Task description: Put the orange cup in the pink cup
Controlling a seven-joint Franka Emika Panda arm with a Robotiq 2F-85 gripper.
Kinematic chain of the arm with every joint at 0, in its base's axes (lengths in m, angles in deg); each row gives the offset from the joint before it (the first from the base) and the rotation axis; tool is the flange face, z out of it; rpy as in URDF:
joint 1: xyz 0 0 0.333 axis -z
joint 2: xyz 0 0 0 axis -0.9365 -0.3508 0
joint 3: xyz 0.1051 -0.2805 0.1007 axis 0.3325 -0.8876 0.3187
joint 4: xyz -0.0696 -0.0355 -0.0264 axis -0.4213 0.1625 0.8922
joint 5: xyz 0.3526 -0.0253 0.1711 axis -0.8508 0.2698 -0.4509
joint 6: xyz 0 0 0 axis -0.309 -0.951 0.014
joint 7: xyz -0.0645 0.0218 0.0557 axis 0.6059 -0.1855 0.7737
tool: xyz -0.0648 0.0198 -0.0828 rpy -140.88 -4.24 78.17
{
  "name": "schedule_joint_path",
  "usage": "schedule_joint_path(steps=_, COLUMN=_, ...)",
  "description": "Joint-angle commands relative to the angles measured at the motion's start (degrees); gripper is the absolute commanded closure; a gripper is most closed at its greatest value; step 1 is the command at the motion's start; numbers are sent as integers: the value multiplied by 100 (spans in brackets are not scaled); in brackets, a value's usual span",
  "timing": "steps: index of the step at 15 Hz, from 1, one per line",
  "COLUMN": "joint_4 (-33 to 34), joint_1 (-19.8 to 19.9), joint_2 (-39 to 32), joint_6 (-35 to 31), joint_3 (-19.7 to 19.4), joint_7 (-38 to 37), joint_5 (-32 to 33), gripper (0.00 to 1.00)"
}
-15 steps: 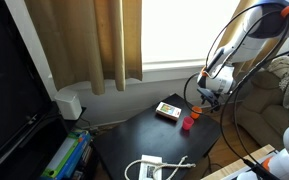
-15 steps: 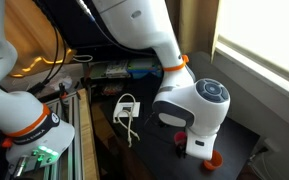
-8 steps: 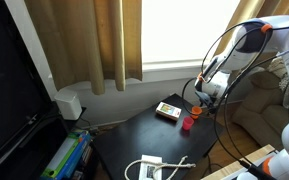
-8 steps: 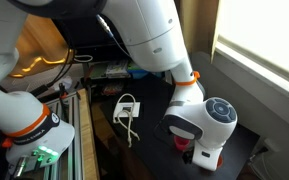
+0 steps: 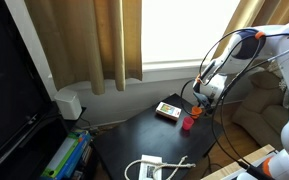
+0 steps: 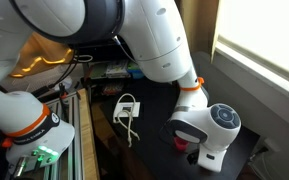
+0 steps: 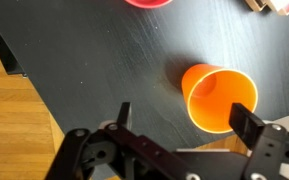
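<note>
My open fingers are still above the orange cup's rim, so my gripper moves lower, before closing on the orange cup's side (image 7: 192, 106).
In the wrist view the orange cup (image 7: 219, 98) stands upright on the black table, its opening facing the camera. My gripper (image 7: 184, 120) is open just above it, and the cup sits between the fingers, close to the right one. The pink cup (image 7: 147, 3) shows only as a rim at the top edge. In an exterior view the gripper (image 5: 205, 97) hangs over the orange cup (image 5: 196, 113), with the pink cup (image 5: 186, 125) just beside it. In an exterior view the arm's wrist hides the orange cup, and a bit of the pink cup (image 6: 185, 146) shows.
A flat rectangular box (image 5: 168, 110) lies on the black table (image 5: 144, 135) beyond the cups; it also shows in the wrist view (image 7: 277, 5). A white card with a rope on it lies near the front. The table edge and wooden floor (image 7: 19, 130) are at the left.
The arm has come down and shifted toward the orange cup. The cups and box have not moved. The gripper stays open.
</note>
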Motion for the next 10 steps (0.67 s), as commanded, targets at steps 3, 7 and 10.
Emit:
schedule_joint_path(steps=3, joint_4=347, joint_1=-48, joint_2=-369, joint_6=-149, joint_3=-11, joint_7=-75, joint_5=-128, gripper=0)
schedule_joint_path(steps=7, joint_4=719, joint_1=-44, joint_2=-752, joint_6=-62, joint_3=-7, joint_7=-81, joint_5=-82, gripper=0)
schedule_joint_path(steps=10, joint_4=997, joint_1=-47, joint_2=-1031, joint_6=-20, joint_3=-11, joint_7=-114, joint_5=-79, gripper=0)
